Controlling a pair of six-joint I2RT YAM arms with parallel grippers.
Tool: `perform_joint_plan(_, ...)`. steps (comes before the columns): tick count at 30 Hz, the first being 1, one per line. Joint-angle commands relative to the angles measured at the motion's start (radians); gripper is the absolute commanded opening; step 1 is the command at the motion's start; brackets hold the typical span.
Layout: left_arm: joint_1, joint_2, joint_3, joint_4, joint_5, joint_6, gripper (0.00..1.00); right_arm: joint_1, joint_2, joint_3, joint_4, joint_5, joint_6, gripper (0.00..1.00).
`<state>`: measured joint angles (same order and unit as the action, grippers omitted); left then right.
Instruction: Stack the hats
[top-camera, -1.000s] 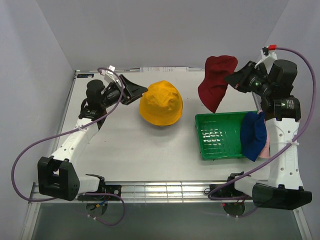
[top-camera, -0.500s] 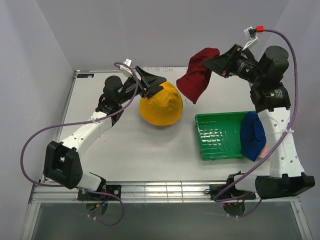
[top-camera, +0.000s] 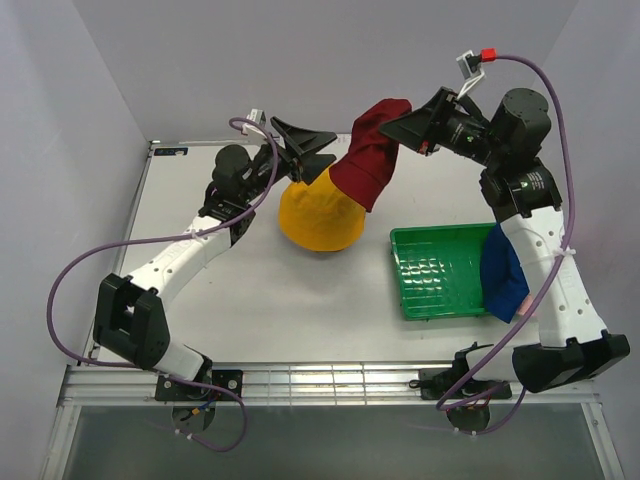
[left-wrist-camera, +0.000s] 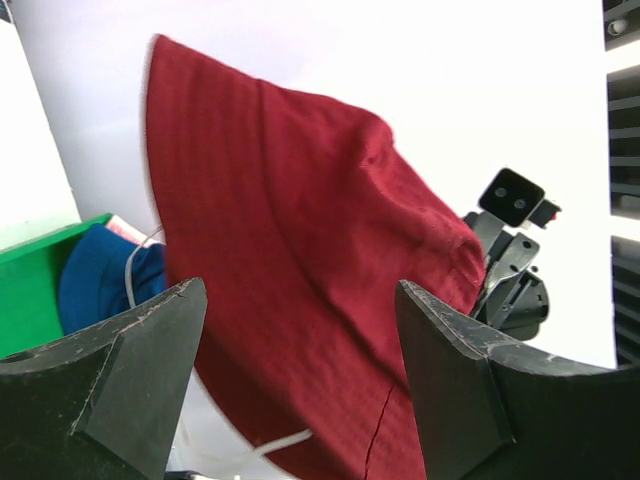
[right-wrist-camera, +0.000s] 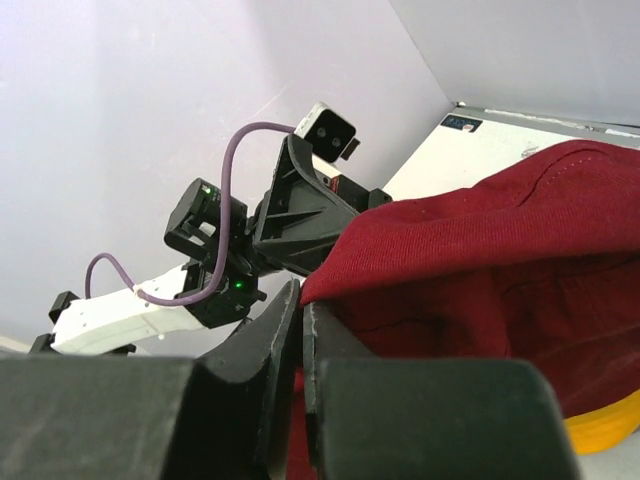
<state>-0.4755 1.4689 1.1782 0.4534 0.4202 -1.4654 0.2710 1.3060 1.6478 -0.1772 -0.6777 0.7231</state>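
My left gripper grabs the brim of the dark red hat (top-camera: 365, 160) across from my right gripper next, to stack the dark red hat over the yellow hat.
A yellow hat (top-camera: 312, 222) rests crown-up on the table's middle. Above its right side hangs a dark red hat (top-camera: 365, 160), pinched by the crown in my right gripper (top-camera: 388, 125), which is shut on it. The wrist view shows the crown's cloth clamped between the fingers of the right gripper (right-wrist-camera: 303, 292), with the red hat (right-wrist-camera: 500, 230) draped beyond and the yellow hat (right-wrist-camera: 605, 430) beneath. My left gripper (top-camera: 328, 150) is raised and open just left of the red hat. The red hat (left-wrist-camera: 300, 230) fills the space beyond the open left gripper (left-wrist-camera: 300, 290), apart from both fingers.
A green tray (top-camera: 435, 232) stands on the right of the table. A blue hat (top-camera: 505, 265) lies over its right rim, also seen as the blue hat (left-wrist-camera: 95, 285) in the left wrist view. A pink edge (top-camera: 535, 290) peeks from behind it. Walls close in at the back and sides.
My right arm has swung the red hat leftward until it hangs over the yellow hat. My left arm has risen and reached right toward the red hat, jaws still open.
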Motion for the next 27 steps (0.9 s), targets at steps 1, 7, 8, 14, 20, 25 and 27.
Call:
perform_joint_plan(1,-0.009,0.005,0.044,0.036,0.006,-0.05,0.86,0.026,0.006,0.04,0.045,0.026,-0.03,0.08)
perform_joint_plan(7,-0.014,-0.041,-0.027,0.011,-0.011,-0.066,0.86,0.04,0.026,0.067,0.007,0.063,-0.062,0.08)
perform_joint_plan(8,-0.014,-0.048,-0.034,0.007,-0.017,-0.062,0.86,0.04,0.027,0.07,0.002,0.069,-0.066,0.08)
perform_joint_plan(14,-0.014,-0.064,-0.048,-0.018,0.0,-0.059,0.86,0.046,0.027,0.076,-0.011,0.086,-0.082,0.08)
perform_joint_plan(20,-0.015,-0.058,-0.057,-0.018,0.012,-0.095,0.87,0.056,0.038,0.093,-0.013,0.083,-0.088,0.08)
perform_joint_plan(25,-0.015,-0.056,-0.051,0.001,0.008,-0.119,0.87,0.069,0.042,0.09,-0.016,0.089,-0.099,0.08)
perform_joint_plan(27,-0.015,-0.056,-0.046,0.013,0.009,-0.131,0.87,0.074,0.045,0.09,-0.027,0.098,-0.108,0.08)
